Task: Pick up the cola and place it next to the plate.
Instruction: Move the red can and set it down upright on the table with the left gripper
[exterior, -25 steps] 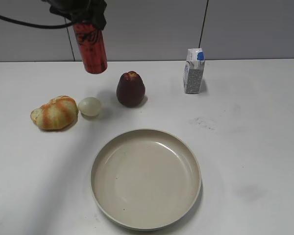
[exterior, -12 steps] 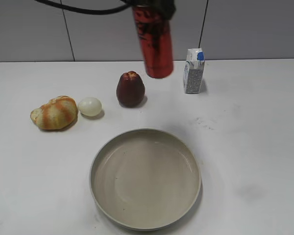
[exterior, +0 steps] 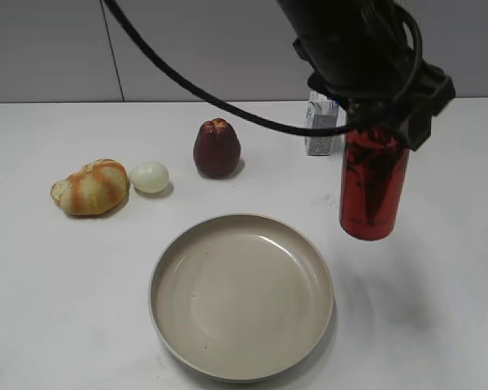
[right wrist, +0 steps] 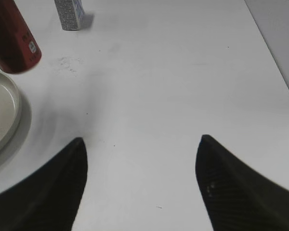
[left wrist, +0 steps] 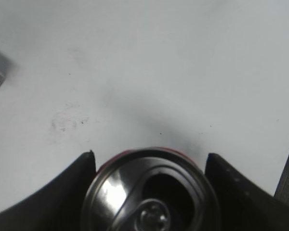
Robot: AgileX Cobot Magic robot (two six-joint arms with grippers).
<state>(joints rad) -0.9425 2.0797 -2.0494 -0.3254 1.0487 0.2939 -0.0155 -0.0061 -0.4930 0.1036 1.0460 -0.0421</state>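
My left gripper is holding the can, and the can's red base (exterior: 367, 231) is above the table beside the plate (exterior: 242, 296), so I should lower it onto the table before releasing.
The cola (exterior: 373, 184) is a tall red can with black lettering. My left gripper (exterior: 382, 122) is shut on its top and holds it upright a little above the table, just right of the plate (exterior: 242, 296). The plate is wide, beige and empty. In the left wrist view the can's silver pull-tab top (left wrist: 151, 195) sits between the fingers of the left gripper (left wrist: 150, 154). My right gripper (right wrist: 140, 139) is open and empty over bare table; its view shows the cola (right wrist: 12, 38) and the plate's rim (right wrist: 5, 113) at the left.
A white-and-blue carton (exterior: 320, 126) stands behind the can and also shows in the right wrist view (right wrist: 69, 13). A dark red fruit (exterior: 217, 149), a white egg (exterior: 149, 176) and a bread roll (exterior: 89, 187) lie at the back left. The table's right edge (right wrist: 272, 48) is near.
My left gripper has carried the cola from the far left across to the right. It now hangs right of the plate. Nothing else has moved.
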